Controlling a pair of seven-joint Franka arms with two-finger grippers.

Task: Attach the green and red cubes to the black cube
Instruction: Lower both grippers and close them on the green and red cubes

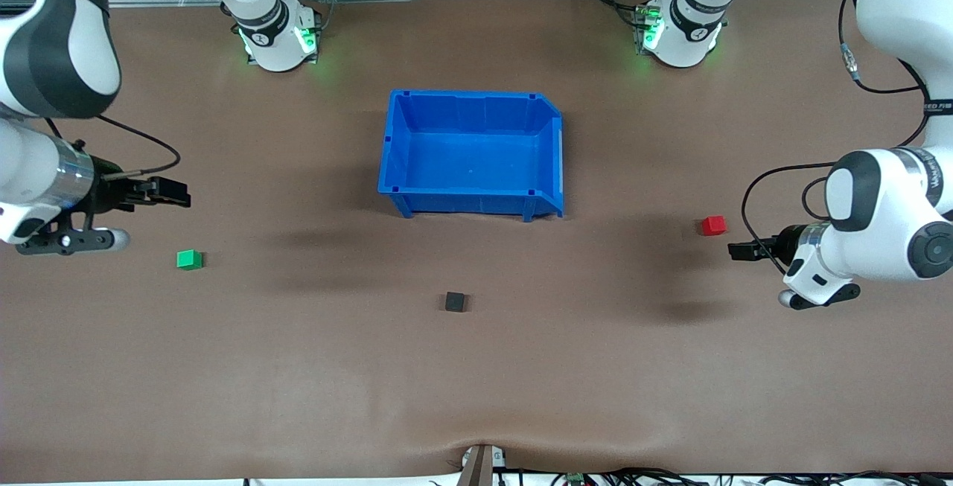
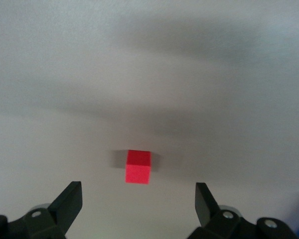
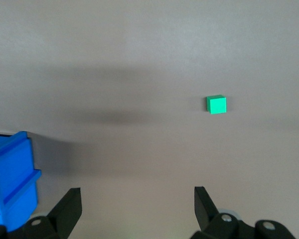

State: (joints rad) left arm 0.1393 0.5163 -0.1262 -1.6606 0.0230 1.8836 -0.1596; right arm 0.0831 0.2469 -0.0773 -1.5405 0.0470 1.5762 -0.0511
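The left gripper reaches the red cube (image 1: 713, 225) next and grabs two opposite sides of it, leaving one side of it free to attach to the black cube.
The red cube (image 1: 713, 225) sits on the brown table toward the left arm's end. My left gripper (image 1: 741, 250) hovers over the table just beside it, open and empty; in the left wrist view the red cube (image 2: 138, 167) lies just ahead of the open gripper (image 2: 138, 199). The green cube (image 1: 189, 259) sits toward the right arm's end. My right gripper (image 1: 175, 193) is open and empty over the table near it; the right wrist view shows the green cube (image 3: 217, 104) well ahead of the gripper (image 3: 137, 204). The black cube (image 1: 455, 301) lies mid-table, apart from both.
An empty blue bin (image 1: 469, 199) stands mid-table, farther from the front camera than the black cube; its corner shows in the right wrist view (image 3: 10, 179). The arm bases stand along the table's edge farthest from the camera.
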